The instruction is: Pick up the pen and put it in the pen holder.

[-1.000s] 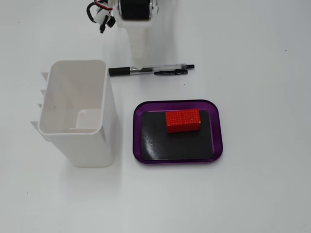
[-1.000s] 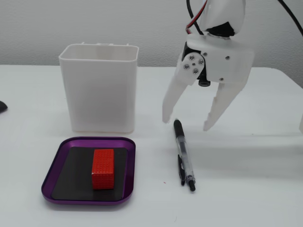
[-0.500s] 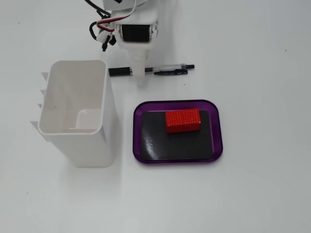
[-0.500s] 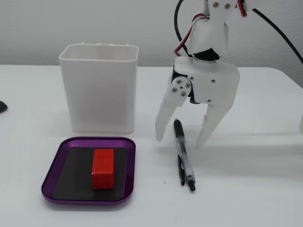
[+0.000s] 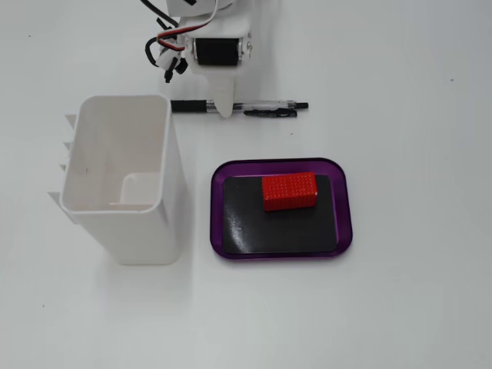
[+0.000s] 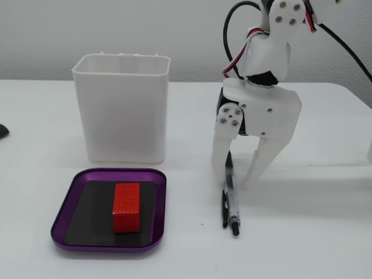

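My gripper needs to stand the pen in the pen holder, so it should next grab the pen's clear body behind the black grip [image 5: 238, 105].
The pen [image 5: 265, 108] lies flat on the white table, its black front section pointing toward the pen holder [image 5: 165, 154], a tall white box standing upright and empty. My gripper [image 5: 223, 106] points down over the pen's front half. In the lower fixed view the gripper [image 6: 232, 185] is open, with a fingertip on each side of the pen [image 6: 231, 203] and both tips at table height. The left finger stands close against the barrel and the right one a little apart. The pen holder [image 6: 122, 110] stands to the gripper's left there.
A flat purple-rimmed black tray [image 5: 344, 207] lies beside the holder with a red block [image 5: 289, 191] on it; the lower view shows the tray [image 6: 64, 221] and block [image 6: 127, 206] in front of the holder. Bare white table surrounds them.
The gripper has come down from above the pen until its fingertips reach the table on either side of it. The jaws have narrowed. The pen has not moved.
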You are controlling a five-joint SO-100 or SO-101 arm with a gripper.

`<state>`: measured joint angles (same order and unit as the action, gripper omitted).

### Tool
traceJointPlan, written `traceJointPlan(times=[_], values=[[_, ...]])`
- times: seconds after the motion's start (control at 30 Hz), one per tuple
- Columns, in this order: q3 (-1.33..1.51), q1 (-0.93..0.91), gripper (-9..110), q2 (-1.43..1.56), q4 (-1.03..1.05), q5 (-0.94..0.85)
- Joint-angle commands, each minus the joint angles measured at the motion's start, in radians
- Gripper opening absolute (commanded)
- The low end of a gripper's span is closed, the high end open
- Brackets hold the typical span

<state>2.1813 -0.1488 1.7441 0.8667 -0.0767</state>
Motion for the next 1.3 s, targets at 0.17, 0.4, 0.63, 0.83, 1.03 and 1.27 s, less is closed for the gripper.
traceJointPlan(times=[0.17,0.4,0.63,0.83,1.03,1.27], values=[[-0.014,0.011,-1,0.015,0.032,0.003],[-0.232,0.009,-1,0.186,0.284,0.014],[-0.561,0.009,-1,0.405,0.549,0.055],[-0.815,-0.005,-1,0.37,0.58,0.051],[-0.986,-0.049,-1,0.137,0.477,0.057],[-1.241,-0.067,-1,-0.103,0.449,0.129]])
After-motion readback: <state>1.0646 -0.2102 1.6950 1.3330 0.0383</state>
